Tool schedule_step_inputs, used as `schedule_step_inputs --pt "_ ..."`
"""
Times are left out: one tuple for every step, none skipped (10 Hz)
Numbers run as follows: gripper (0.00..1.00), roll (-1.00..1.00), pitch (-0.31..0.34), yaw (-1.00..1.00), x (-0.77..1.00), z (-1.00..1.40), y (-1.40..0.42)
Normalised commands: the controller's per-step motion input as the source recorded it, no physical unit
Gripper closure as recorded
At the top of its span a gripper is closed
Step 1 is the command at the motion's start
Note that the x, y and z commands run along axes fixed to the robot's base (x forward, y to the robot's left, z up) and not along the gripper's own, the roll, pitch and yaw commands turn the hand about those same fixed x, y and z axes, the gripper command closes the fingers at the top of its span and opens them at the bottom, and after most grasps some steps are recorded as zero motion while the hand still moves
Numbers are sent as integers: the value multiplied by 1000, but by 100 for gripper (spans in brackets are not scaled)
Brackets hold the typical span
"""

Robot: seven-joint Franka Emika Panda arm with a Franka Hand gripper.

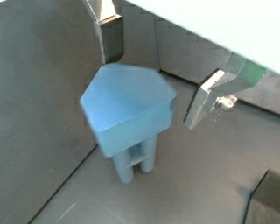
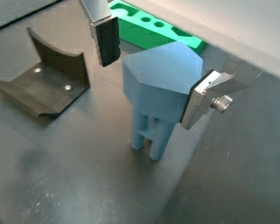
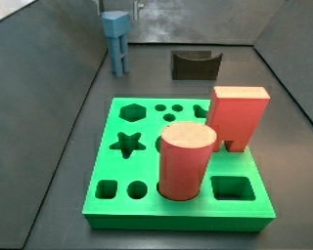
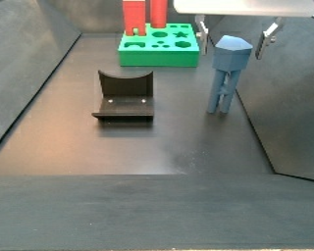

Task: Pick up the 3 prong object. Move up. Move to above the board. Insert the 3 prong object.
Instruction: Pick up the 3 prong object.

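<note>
The gripper grips the 3 prong object by its hexagonal head (image 3: 116, 24) next, and its thin legs stay free to enter the board (image 3: 172, 217).
The 3 prong object (image 4: 227, 67) is a light-blue piece with a hexagonal head on thin legs. It stands upright on the dark floor, apart from the board, and also shows in the side view (image 3: 114, 39). My gripper (image 4: 235, 34) is open, its two fingers on either side of the head. In both wrist views the head (image 1: 129, 107) (image 2: 161, 86) lies between the silver fingers (image 1: 111, 31) (image 2: 208, 96), with a gap on at least one side. The green board (image 3: 172, 217) (image 4: 160, 59) (image 2: 154, 33) lies flat on the floor.
A red cylinder (image 3: 186, 161) and a red rectangular block (image 3: 238, 119) stand in the board. A small dark arch-shaped block (image 4: 125, 96) (image 2: 43, 83) (image 3: 195, 63) sits on the floor beside the light-blue piece. Grey walls enclose the floor on all sides.
</note>
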Motion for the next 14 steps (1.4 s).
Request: schedule_step_inputs --pt "0 17 -67 -391 -120 -177 -174" --pt "0 14 -70 -446 -86 -234 -120" --pt "0 24 -51 -534 -9 -274 -80" --pt "0 33 -60 -606 -43 -331 -74" --pt "0 37 -63 -620 -26 -457 -60" --pt "0 0 40 120 0 0 0" --pt "0 0 -10 0 0 0 0" --pt "0 0 0 0 0 0 0" --pt "100 0 0 0 0 0 0" --pt "100 0 0 0 0 0 0" --pt "100 0 0 0 0 0 0" --pt "100 0 0 0 0 0 0" --pt "100 0 0 0 0 0 0" --pt "100 0 0 0 0 0 0"
